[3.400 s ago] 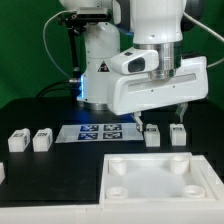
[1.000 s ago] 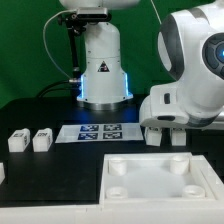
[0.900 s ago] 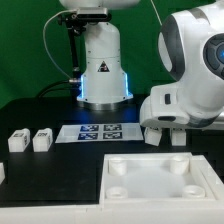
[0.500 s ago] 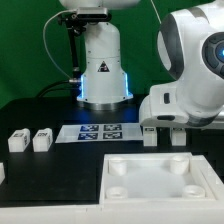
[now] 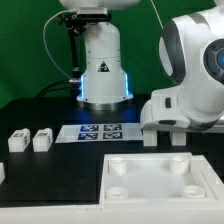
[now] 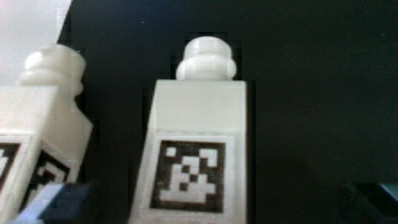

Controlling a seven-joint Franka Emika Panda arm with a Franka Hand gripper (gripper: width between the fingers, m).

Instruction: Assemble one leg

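My gripper should close now, because its fingers reach down on either side of the tagged leg in the wrist view.
Two white legs show in the wrist view. One leg with a black-and-white tag lies centred between my fingers, its rounded peg end pointing away. A second leg lies beside it. My gripper is open; dark fingertips stand apart from the centred leg on both sides. In the exterior view my gripper is low over the rightmost leg, which is mostly hidden by the hand. Its neighbour leg stands just to the exterior view's left.
Two more legs stand at the exterior view's left. The marker board lies in the middle. The large white plate with round corner sockets lies in front. The robot base stands behind.
Since 3.4 s ago the hand has swung to the exterior view's right and come down over the rightmost leg. Over the last second it barely moves.
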